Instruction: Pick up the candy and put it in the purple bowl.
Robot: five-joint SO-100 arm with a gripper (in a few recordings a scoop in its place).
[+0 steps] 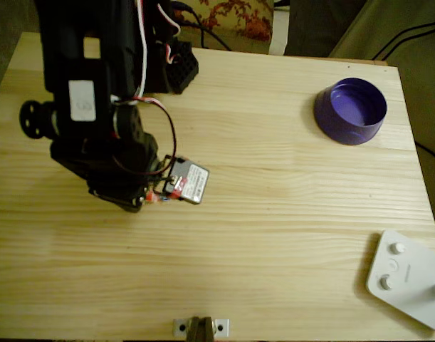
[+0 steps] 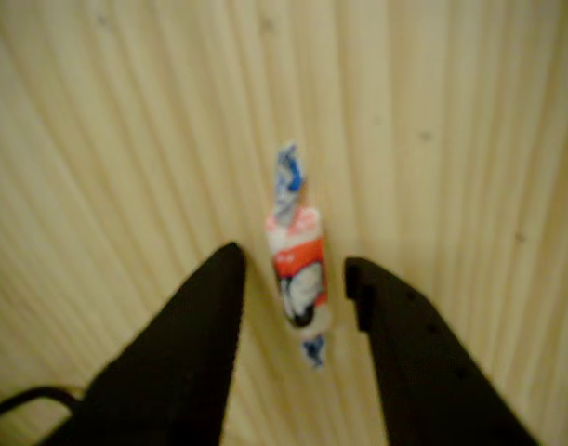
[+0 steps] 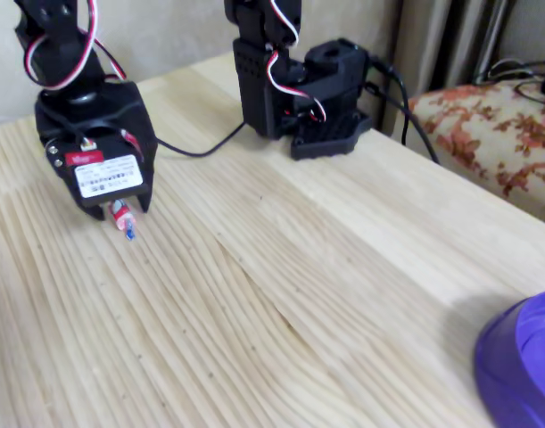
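The candy goes in the purple bowl [image 1: 350, 110], so I will grab its wrapped middle next.
The candy [image 2: 298, 269] is a small wrapped sweet, white and orange-red with blue twisted ends, lying on the wooden table. In the wrist view it sits between my gripper's [image 2: 293, 265] two black fingers, with a narrow gap on each side. The gripper is open around it. The fixed view shows the candy [image 3: 122, 217] poking out just below the gripper [image 3: 119, 212] at the left of the table. In the overhead view the gripper [image 1: 146, 199] is at the left middle. The purple bowl [image 1: 350, 110] stands empty at the far right back, well away from it, and its rim [image 3: 522, 366] shows in the fixed view's lower right corner.
A white device with round buttons [image 1: 406, 278] lies at the front right corner. The arm's black base [image 3: 299, 89] with its cables is at the table's back edge. A small metal bracket [image 1: 199, 328] sits on the front edge. Bare wood lies between gripper and bowl.
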